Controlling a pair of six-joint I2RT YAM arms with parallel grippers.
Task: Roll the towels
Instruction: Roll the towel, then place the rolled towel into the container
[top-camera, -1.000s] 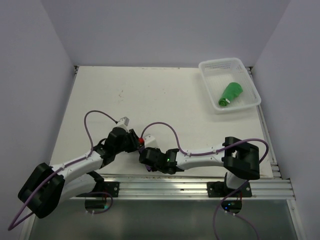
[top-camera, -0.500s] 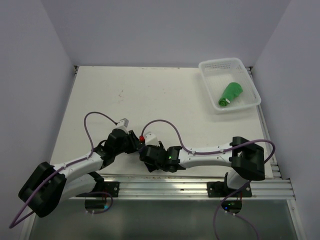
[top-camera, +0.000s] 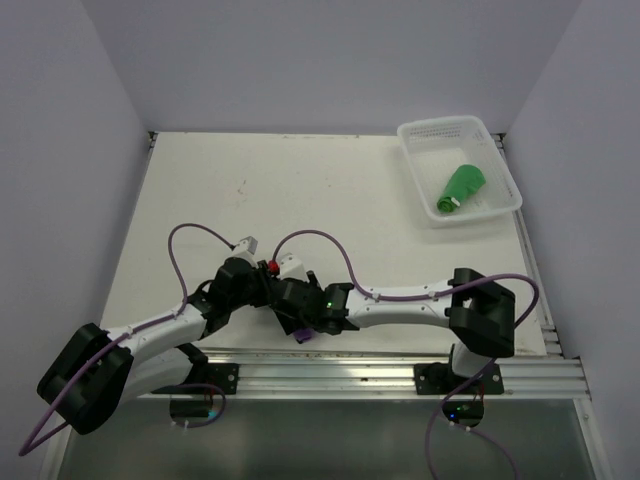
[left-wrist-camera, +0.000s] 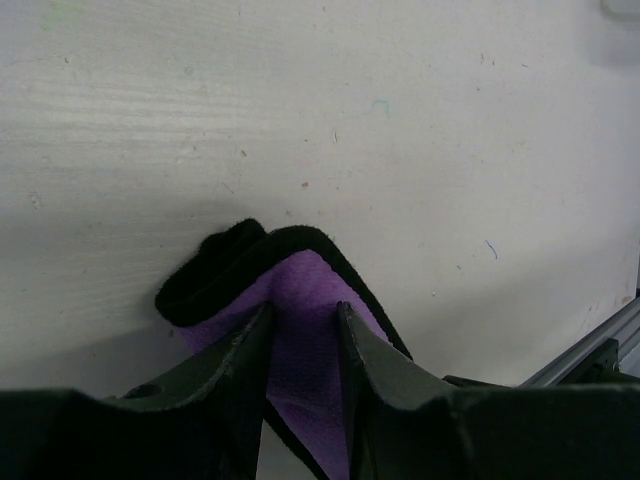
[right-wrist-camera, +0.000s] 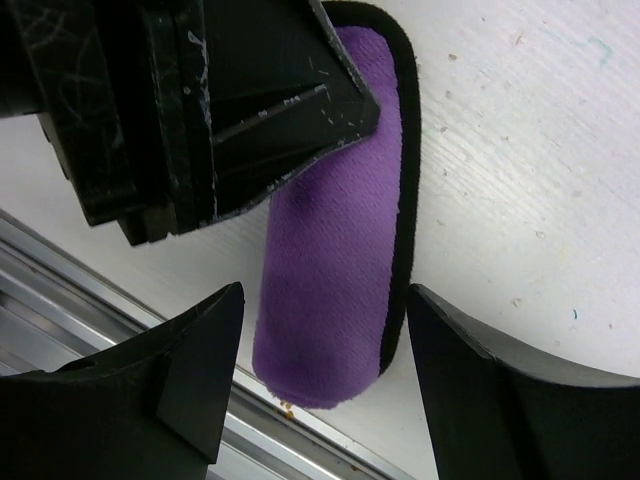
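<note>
My right gripper's fingers are still above the roll and would miss it if they closed now, so the gripper needs to go lower first and then close on the roll.
The purple towel (right-wrist-camera: 330, 270), black-edged, lies rolled into a tube on the table near the front rail. My left gripper (left-wrist-camera: 303, 312) is shut on one end of it, its fingers (left-wrist-camera: 248, 345) pinching the purple cloth. My right gripper (right-wrist-camera: 325, 295) stands open over the roll's other end, one finger on each side and not touching it. From above, both grippers (top-camera: 268, 292) (top-camera: 300, 318) crowd together and only a sliver of the purple towel (top-camera: 305, 336) shows. The green towel (top-camera: 462, 187) lies rolled in the white basket (top-camera: 505, 165) at the back right.
The aluminium rail (top-camera: 380, 372) runs along the table's near edge, just beside the roll's end (right-wrist-camera: 300, 395). The left arm's black gripper body (right-wrist-camera: 230, 110) fills the upper left of the right wrist view. Purple cables (top-camera: 320, 240) loop above both wrists.
My right gripper has opened off the purple roll and shifted left, closer to the left gripper. The left gripper has kept its hold in place.
</note>
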